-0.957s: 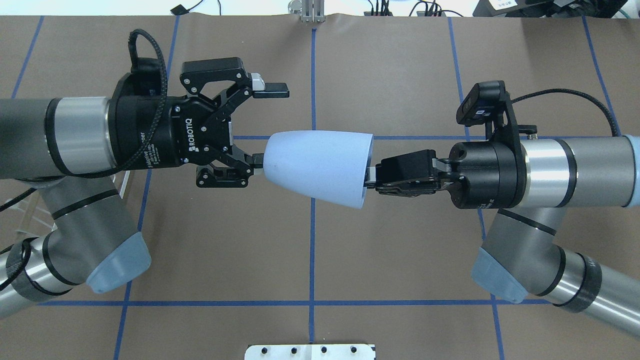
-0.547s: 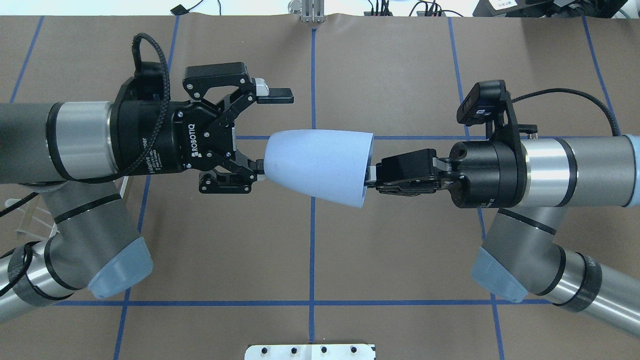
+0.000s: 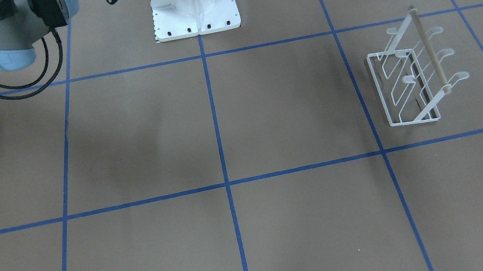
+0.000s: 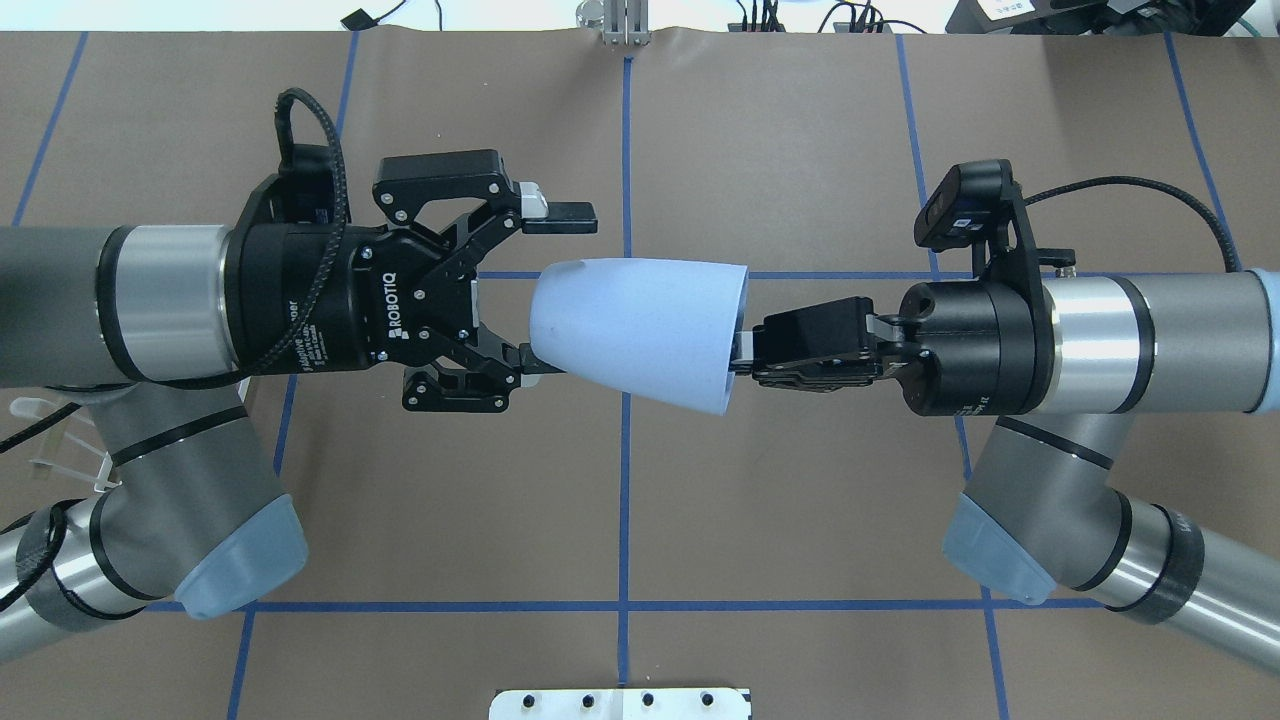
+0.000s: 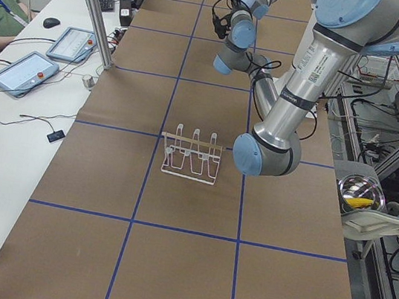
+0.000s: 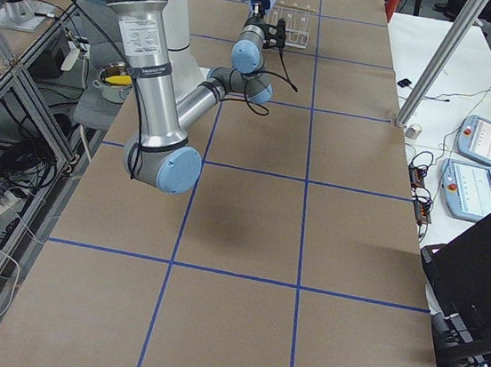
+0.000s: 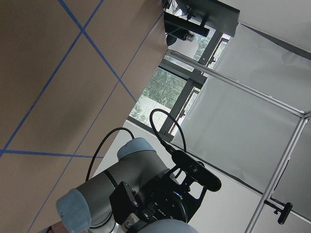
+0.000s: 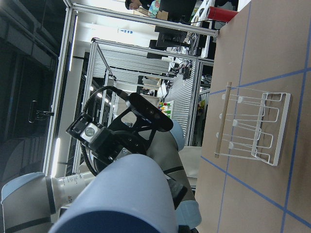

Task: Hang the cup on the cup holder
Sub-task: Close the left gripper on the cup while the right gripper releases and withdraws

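Observation:
I need to free the cup's open rim for hanging on the cup holder, so my left gripper should grab its narrow closed end next.
The pale blue cup (image 4: 640, 330) lies level in mid-air over the table's middle, with its open rim to the right. My right gripper (image 4: 742, 355) is shut on the rim. My left gripper (image 4: 558, 290) is open, with one finger above the cup's closed narrow end and one below it, neither pressed on. The cup also fills the bottom of the right wrist view (image 8: 121, 199). The white wire cup holder (image 3: 414, 75) stands empty on the table on my left side. It also shows in the exterior left view (image 5: 192, 156) and in the right wrist view (image 8: 252, 126).
The white bolted pedestal (image 3: 193, 0) sits at the table's near middle edge, below the arms (image 4: 620, 703). A side table with tablets (image 5: 27, 71) runs along the far side. My left arm's elbow (image 5: 267, 148) hangs close beside the cup holder.
My left gripper has moved down the view and slightly right, so its open fingers now reach past the cup's closed end. The right arm and the cup have stayed still.

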`<act>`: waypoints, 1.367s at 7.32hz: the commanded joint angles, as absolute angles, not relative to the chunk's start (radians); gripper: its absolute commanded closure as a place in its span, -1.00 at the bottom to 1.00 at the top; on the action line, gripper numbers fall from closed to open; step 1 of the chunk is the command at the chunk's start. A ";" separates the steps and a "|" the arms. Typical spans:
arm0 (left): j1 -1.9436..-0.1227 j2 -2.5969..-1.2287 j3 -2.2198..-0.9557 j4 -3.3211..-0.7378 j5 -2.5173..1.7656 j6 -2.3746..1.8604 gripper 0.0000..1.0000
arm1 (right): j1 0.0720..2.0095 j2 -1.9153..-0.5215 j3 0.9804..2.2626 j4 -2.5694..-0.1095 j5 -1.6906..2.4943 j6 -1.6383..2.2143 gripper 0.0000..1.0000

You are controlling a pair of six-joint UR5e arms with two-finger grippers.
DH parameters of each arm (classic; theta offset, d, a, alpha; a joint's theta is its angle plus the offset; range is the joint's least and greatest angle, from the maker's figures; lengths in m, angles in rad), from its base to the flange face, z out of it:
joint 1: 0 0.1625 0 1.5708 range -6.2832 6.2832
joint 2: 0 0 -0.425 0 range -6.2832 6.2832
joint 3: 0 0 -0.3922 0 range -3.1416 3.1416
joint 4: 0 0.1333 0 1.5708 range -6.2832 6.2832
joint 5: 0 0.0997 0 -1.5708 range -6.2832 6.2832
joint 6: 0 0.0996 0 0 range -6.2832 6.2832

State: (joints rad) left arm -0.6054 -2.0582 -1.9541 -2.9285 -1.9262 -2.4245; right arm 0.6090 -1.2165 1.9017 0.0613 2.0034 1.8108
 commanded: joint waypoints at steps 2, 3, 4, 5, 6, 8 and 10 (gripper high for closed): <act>-0.604 -2.051 -1.965 -2.928 -1.928 -2.424 -0.89 | 0.609 -1.221 1.901 0.061 2.002 1.810 1.00; -0.604 -2.051 -1.973 -2.928 -1.931 -2.425 0.30 | 0.609 -1.223 1.901 0.063 2.002 1.812 0.66; -0.604 -2.048 -1.971 -2.928 -1.937 -2.418 0.99 | 0.609 -1.223 1.904 0.063 1.994 1.828 -0.98; -0.604 -2.048 -1.973 -2.928 -1.937 -2.415 1.00 | 0.611 -1.221 1.905 0.064 1.993 1.876 -1.00; -0.603 -2.049 -1.974 -2.928 -1.939 -2.413 1.00 | 0.611 -1.223 1.910 0.064 1.991 1.876 -1.00; -0.604 -2.048 -1.983 -2.924 -1.989 -2.410 1.00 | 0.615 -1.239 1.907 0.115 1.985 1.881 -1.00; -0.658 -2.046 -1.980 -2.918 -2.000 -2.405 1.00 | 0.646 -1.313 1.902 0.120 1.990 1.871 -1.00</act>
